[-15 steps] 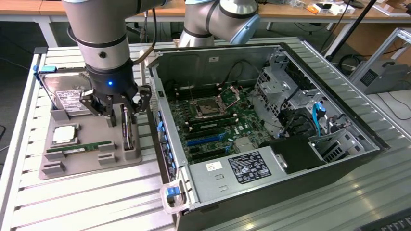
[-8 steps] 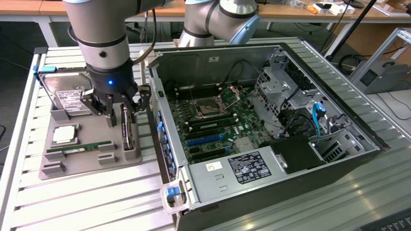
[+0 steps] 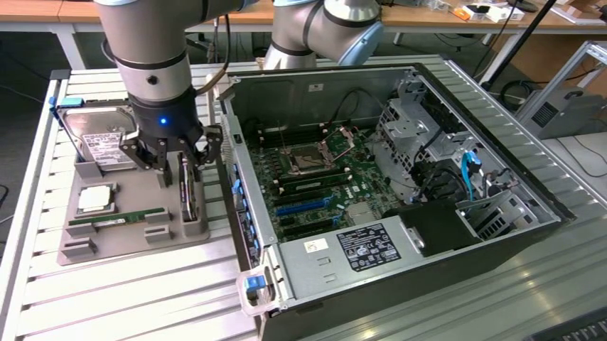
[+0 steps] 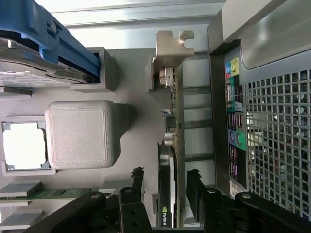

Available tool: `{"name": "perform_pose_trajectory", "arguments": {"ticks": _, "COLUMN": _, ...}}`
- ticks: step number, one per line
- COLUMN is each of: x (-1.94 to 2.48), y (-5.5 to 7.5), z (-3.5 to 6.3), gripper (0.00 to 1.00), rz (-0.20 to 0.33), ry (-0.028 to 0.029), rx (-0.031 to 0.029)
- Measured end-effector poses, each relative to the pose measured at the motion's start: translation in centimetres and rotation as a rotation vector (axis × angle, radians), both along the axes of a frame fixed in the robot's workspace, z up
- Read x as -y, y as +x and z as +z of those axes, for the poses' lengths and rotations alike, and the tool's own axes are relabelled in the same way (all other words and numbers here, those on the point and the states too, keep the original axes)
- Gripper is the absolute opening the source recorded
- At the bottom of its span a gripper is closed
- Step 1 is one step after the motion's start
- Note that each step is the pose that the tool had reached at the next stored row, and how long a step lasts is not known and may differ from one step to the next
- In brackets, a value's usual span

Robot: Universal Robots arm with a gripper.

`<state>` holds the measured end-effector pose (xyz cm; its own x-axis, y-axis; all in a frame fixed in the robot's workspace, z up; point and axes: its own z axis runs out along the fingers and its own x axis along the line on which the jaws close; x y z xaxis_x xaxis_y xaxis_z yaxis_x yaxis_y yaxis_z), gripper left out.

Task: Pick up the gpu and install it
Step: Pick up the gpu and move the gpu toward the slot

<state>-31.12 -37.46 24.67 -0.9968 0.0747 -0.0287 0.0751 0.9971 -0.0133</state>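
Observation:
Closing is due: my fingers reach down beside the green board and black cooler of the GPU [image 3: 190, 201]. Closing now would hold it.
The gpu [image 3: 190, 201] stands on its long edge in a slot of the grey holder [image 3: 124, 245], beside the open computer case [image 3: 399, 177]. In the wrist view the gpu [image 4: 173, 145] is edge-on, green board and black cooler side by side, with its silver end bracket [image 4: 171, 46] at the far end. My gripper [image 3: 180, 169] hangs just over the card's top edge. It is open, and its black fingers [image 4: 137, 187] straddle the card with a gap on either side. Nothing is gripped.
On the same holder lie a silver hard drive [image 3: 102, 136] in a blue caddy, a CPU [image 3: 97, 199] and a slim green memory stick [image 3: 119, 217]. The case's rear panel [image 4: 272, 136] rises close beside the card. Blue expansion slots [image 3: 303, 206] show on the motherboard.

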Motion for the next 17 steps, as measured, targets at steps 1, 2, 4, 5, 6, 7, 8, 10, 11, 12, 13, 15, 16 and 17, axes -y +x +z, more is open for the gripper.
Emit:
{"name": "perform_pose_trajectory", "arguments": {"ticks": 1, "x": -0.20, "y": 0.00, "z": -0.06, "gripper": 0.48, "rz": 0.000, "ry": -0.0005, "rx": 0.0001}}
{"name": "perform_pose_trajectory", "arguments": {"ticks": 2, "x": -0.29, "y": 0.00, "z": -0.09, "gripper": 0.48, "rz": 0.000, "ry": -0.0007, "rx": 0.0001}}
{"name": "perform_pose_trajectory", "arguments": {"ticks": 4, "x": -0.44, "y": 0.00, "z": -0.16, "gripper": 0.48, "rz": 0.000, "ry": -0.0011, "rx": 0.0001}}
{"name": "perform_pose_trajectory", "arguments": {"ticks": 5, "x": -0.51, "y": 0.00, "z": -0.21, "gripper": 0.48, "rz": 0.000, "ry": -0.0012, "rx": 0.0003}}
{"name": "perform_pose_trajectory", "arguments": {"ticks": 6, "x": -0.56, "y": 0.00, "z": -0.26, "gripper": 0.48, "rz": 0.000, "ry": -0.0013, "rx": 0.0003}}
{"name": "perform_pose_trajectory", "arguments": {"ticks": 7, "x": -0.60, "y": 0.00, "z": -0.29, "gripper": 0.48, "rz": 0.000, "ry": -0.0014, "rx": 0.0003}}
{"name": "perform_pose_trajectory", "arguments": {"ticks": 8, "x": -0.64, "y": 0.00, "z": -0.34, "gripper": 0.48, "rz": 0.000, "ry": -0.0016, "rx": 0.0000}}
{"name": "perform_pose_trajectory", "arguments": {"ticks": 10, "x": -0.64, "y": 0.00, "z": -0.36, "gripper": 0.48, "rz": 0.000, "ry": -0.0018, "rx": -0.0002}}
{"name": "perform_pose_trajectory", "arguments": {"ticks": 11, "x": -0.64, "y": 0.00, "z": -0.37, "gripper": 0.48, "rz": 0.000, "ry": -0.0016, "rx": 0.0001}}
{"name": "perform_pose_trajectory", "arguments": {"ticks": 12, "x": -0.64, "y": 0.00, "z": -0.37, "gripper": 0.48, "rz": 0.000, "ry": -0.0016, "rx": 0.0001}}
{"name": "perform_pose_trajectory", "arguments": {"ticks": 13, "x": -0.64, "y": 0.00, "z": -0.37, "gripper": 0.47, "rz": 0.000, "ry": -0.0016, "rx": 0.0001}}
{"name": "perform_pose_trajectory", "arguments": {"ticks": 15, "x": -0.64, "y": 0.00, "z": -0.37, "gripper": 0.40, "rz": 0.000, "ry": -0.0016, "rx": 0.0002}}
{"name": "perform_pose_trajectory", "arguments": {"ticks": 16, "x": -0.64, "y": 0.00, "z": -0.37, "gripper": 0.34, "rz": 0.000, "ry": -0.0017, "rx": 0.0002}}
{"name": "perform_pose_trajectory", "arguments": {"ticks": 17, "x": -0.64, "y": 0.00, "z": -0.37, "gripper": 0.34, "rz": 0.000, "ry": -0.0016, "rx": 0.0001}}
